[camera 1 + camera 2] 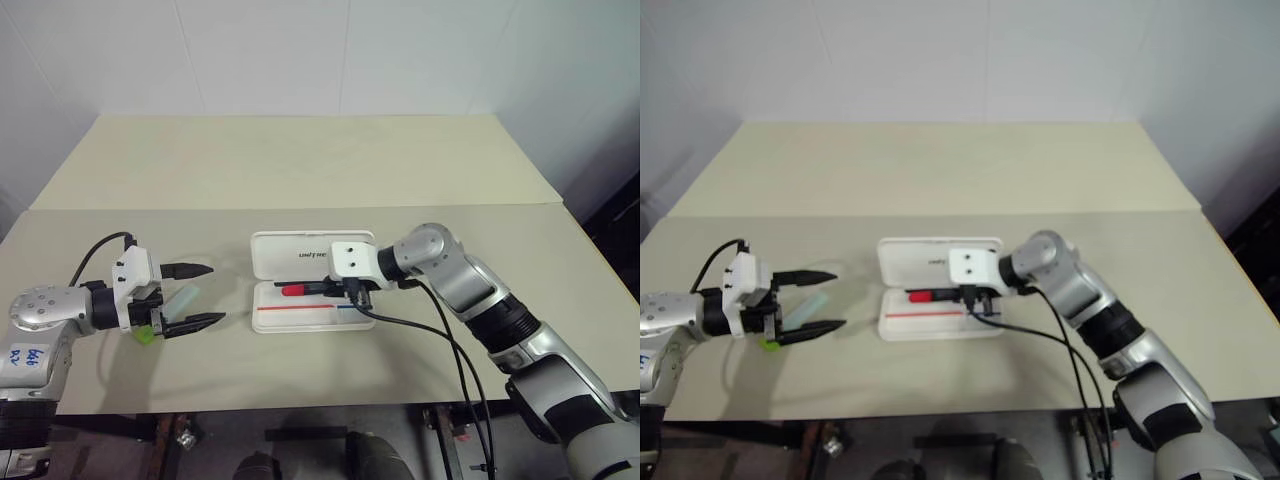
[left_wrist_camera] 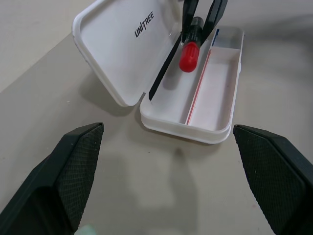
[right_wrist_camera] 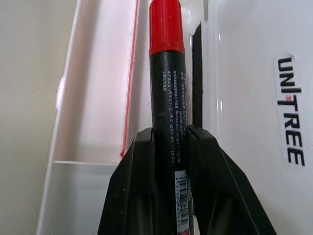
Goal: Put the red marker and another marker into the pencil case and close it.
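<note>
The red marker (image 3: pixel 166 27) lies low along the tray (image 3: pixel 139 83) beside the hinge and would rest in the tray, so it is time for my right gripper to open.
The white pencil case (image 1: pixel 300 318) lies open at the table's middle, its lid (image 1: pixel 285 255) folded back flat. My right gripper (image 1: pixel 340 288) is shut on the red marker (image 1: pixel 295 290), holding it low over the case's tray, near the hinge, red cap pointing left. In the right wrist view the marker's black barrel (image 3: pixel 167 73) sits clamped between the fingers (image 3: pixel 137 171). My left gripper (image 1: pixel 200 295) stands open left of the case, nothing between its fingers. The light green marker (image 1: pixel 178 305) lies on the table under that gripper. The left wrist view looks at the case (image 2: pixel 215 98) and the red cap (image 2: pixel 188 56).
Two tan table tops meet at a seam (image 1: pixel 150 208) behind the case. A white wall stands beyond the far top. Black cables (image 1: pixel 440 350) from my right arm trail over the front edge. Bare table lies between my left gripper and the case.
</note>
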Controlling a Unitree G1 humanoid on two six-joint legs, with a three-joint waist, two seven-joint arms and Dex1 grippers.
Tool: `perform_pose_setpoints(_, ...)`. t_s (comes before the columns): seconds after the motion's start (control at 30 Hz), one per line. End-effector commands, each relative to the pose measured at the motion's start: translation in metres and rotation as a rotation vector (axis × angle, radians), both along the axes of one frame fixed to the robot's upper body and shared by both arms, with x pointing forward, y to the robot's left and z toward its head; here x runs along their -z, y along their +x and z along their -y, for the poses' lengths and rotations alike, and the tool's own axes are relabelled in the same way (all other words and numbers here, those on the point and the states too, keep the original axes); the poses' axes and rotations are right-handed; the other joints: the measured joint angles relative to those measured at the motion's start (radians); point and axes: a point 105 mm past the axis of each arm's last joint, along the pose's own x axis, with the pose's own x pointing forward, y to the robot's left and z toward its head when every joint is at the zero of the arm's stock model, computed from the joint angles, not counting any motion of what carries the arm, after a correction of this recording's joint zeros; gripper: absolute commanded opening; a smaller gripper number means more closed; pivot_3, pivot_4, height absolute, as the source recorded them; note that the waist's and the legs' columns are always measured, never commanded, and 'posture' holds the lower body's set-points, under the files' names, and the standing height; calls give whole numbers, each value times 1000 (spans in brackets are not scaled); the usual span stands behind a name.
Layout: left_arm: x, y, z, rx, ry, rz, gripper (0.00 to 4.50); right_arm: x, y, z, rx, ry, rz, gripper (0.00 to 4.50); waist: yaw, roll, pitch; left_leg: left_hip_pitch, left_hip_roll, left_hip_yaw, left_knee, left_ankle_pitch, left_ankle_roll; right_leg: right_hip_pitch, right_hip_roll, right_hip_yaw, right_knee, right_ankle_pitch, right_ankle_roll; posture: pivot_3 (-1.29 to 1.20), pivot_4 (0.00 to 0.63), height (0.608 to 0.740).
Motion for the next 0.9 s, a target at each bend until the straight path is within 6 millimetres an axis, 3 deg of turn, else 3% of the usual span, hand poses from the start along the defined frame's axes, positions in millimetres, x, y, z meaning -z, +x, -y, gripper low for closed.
perform_pose_setpoints(0.03, -12, -2, 3, 10, -16, 50, 4500, -8, 2, -7, -15, -2, 43, 566, -3, 0, 0, 0, 0, 0, 0, 0, 0, 0, 0, 0, 0, 0, 0, 0, 150, 740)
perform_pose_setpoints(0.07, -12, -2, 4, 10, -17, 51, 4500, -7, 3, -7, -10, -7, 43, 566, -5, 0, 0, 0, 0, 0, 0, 0, 0, 0, 0, 0, 0, 0, 0, 0, 150, 740)
perform_pose_setpoints(0.37, -12, -1, 6, 11, -23, 54, 4500, -14, 5, -13, 5, 35, 44, 3673, -17, 0, 0, 0, 0, 0, 0, 0, 0, 0, 0, 0, 0, 0, 0, 0, 150, 740)
perform_pose_setpoints(0.47, -12, 0, 6, 11, -24, 56, 4500, -21, 0, -15, 1, 74, 10, 4462, -17, 0, 0, 0, 0, 0, 0, 0, 0, 0, 0, 0, 0, 0, 0, 0, 150, 740)
perform_pose_setpoints(0.6, -11, -1, 5, 10, -24, 55, 4500, -31, -25, -14, -74, 160, -116, 4462, -14, 0, 0, 0, 0, 0, 0, 0, 0, 0, 0, 0, 0, 0, 0, 0, 150, 740)
perform_pose_setpoints(0.73, -10, -3, 3, 1, -23, 51, 4500, -27, -45, -2, -92, 178, -194, 4462, -10, 0, 0, 0, 0, -1, 0, 0, 0, 0, 0, -1, 0, 0, 0, 0, 150, 740)
perform_pose_setpoints(0.9, -8, -5, -12, -81, 0, 49, 4500, -28, -62, 31, -97, 263, -255, 4462, -8, 0, 0, 0, 0, -1, 0, 0, 0, 0, -1, -1, -1, 0, 0, 0, 150, 740)
